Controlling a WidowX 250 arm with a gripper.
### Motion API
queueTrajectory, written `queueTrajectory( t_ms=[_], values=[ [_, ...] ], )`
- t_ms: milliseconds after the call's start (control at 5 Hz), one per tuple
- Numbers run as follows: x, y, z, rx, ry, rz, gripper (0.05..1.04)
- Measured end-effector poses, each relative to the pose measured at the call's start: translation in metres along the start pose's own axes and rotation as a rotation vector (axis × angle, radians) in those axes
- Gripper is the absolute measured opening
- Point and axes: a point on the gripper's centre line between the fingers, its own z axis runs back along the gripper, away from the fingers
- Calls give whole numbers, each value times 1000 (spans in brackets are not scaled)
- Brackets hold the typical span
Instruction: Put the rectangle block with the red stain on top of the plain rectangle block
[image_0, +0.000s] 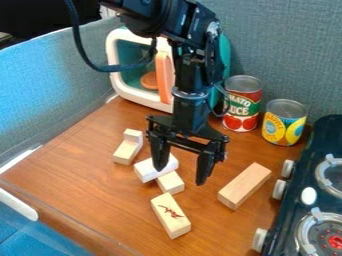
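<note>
My gripper grabs the stained rectangle block by its end nearest the red stain (171, 215) next, to stack it on the plain rectangle block.
My gripper (182, 176) hangs over the middle of the table with its two fingers spread apart and nothing held between them. The rectangle block with the red stain (171, 215) lies flat toward the front, below the gripper in the view, with its dark red mark facing up. A plain rectangle block (244, 185) lies at an angle on the right, near the stove, apart from the stained one. Behind the left finger, partly hidden, is a white-topped block (148, 170), with a small plain block (171, 183) close beside it.
Farther left, a small block (133, 136) stands at the end of a longer block (126, 152). A toy microwave (127, 91), a tomato can (242, 103) and a yellow can (284, 122) stand at the back. The stove (321, 200) borders the right side; grey partitions (53, 85) enclose the table (73, 165).
</note>
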Motion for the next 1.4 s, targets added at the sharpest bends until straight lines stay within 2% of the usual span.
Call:
queueTrajectory(
  t_ms=[200, 400, 600, 800, 1000, 1200, 1400],
  values=[
    [-2, 0, -10, 3, 21, 15, 1001],
    [-13, 3, -27, -19, -34, 253, 1001],
    [-21, 10, -33, -85, -96, 518, 1001],
    [-24, 9, -39, -105, -97, 774, 1001],
    [-20, 9, -52, -93, -79, 980, 1001],
    [-7, 5, -70, -81, -50, 1003, 1001],
    [10, 5, -75, -57, -50, 998, 958]
  ],
)
